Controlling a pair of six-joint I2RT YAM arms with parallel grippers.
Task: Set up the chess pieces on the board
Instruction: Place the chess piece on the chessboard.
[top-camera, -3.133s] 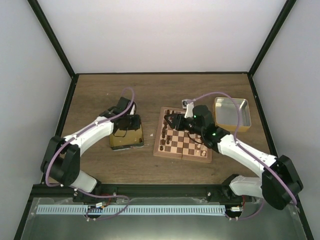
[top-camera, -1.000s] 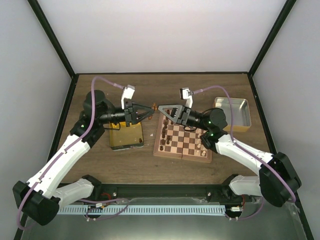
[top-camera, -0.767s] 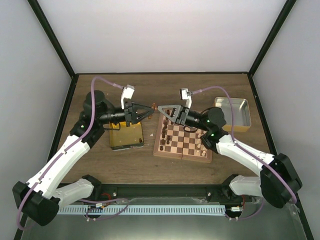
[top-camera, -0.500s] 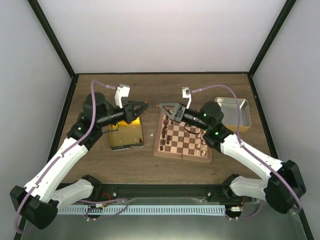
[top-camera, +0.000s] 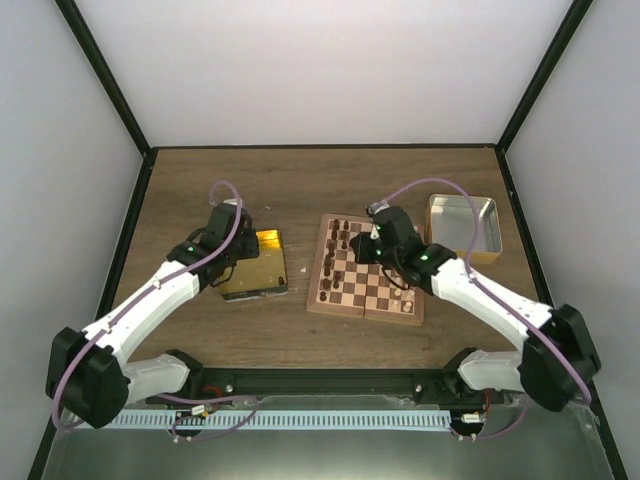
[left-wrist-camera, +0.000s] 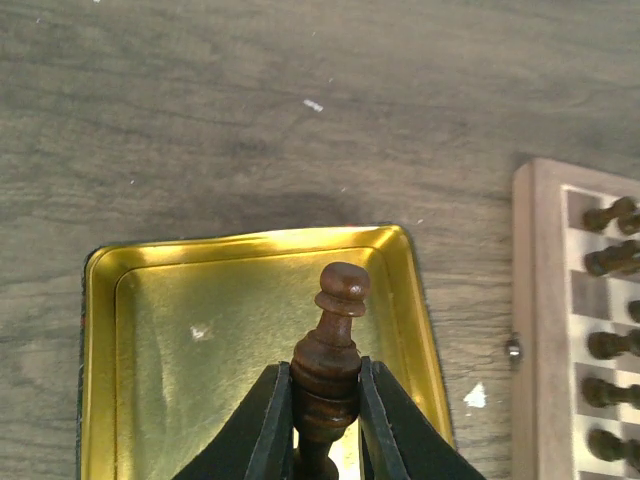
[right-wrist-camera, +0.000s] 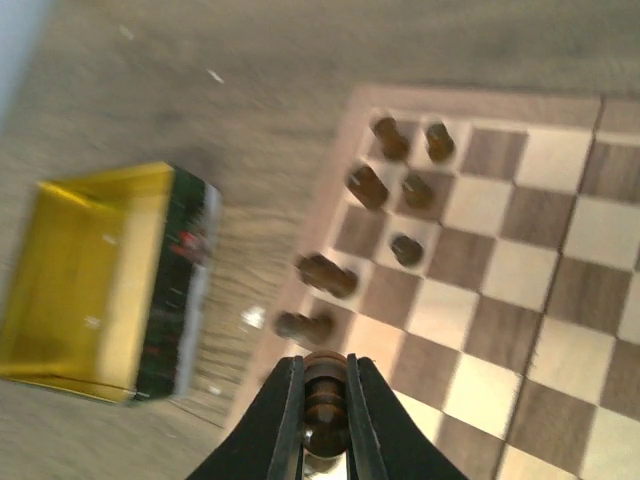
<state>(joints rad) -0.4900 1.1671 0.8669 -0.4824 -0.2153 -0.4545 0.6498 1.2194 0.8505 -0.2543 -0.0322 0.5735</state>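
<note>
The dark piece in my right gripper hangs high above the board's squares and would fall and tip over, so lowering comes next, before release.
The board (top-camera: 375, 290) lies right of centre, with several dark chess pieces (right-wrist-camera: 365, 185) standing near its far left corner. Two more dark pieces (right-wrist-camera: 322, 272) stand at its edge. My left gripper (left-wrist-camera: 325, 368) is shut on a dark brown piece (left-wrist-camera: 330, 350), held sideways above the gold tin (left-wrist-camera: 200, 320). Over the board's left edge (right-wrist-camera: 335, 150), my right gripper (right-wrist-camera: 323, 362) is shut on another dark piece (right-wrist-camera: 325, 395). The left wrist view shows dark pieces (left-wrist-camera: 610, 215) along the board's border (left-wrist-camera: 540, 330).
The gold tin (top-camera: 268, 262) sits left of the board on the brown table. A silver tin (top-camera: 462, 222) stands at the board's far right. Black frame posts and white walls enclose the table.
A second ago both grippers met tip to tip, raised between tin and board. The left has since drawn back over the gold tin, and the right has swung down over the board.
</note>
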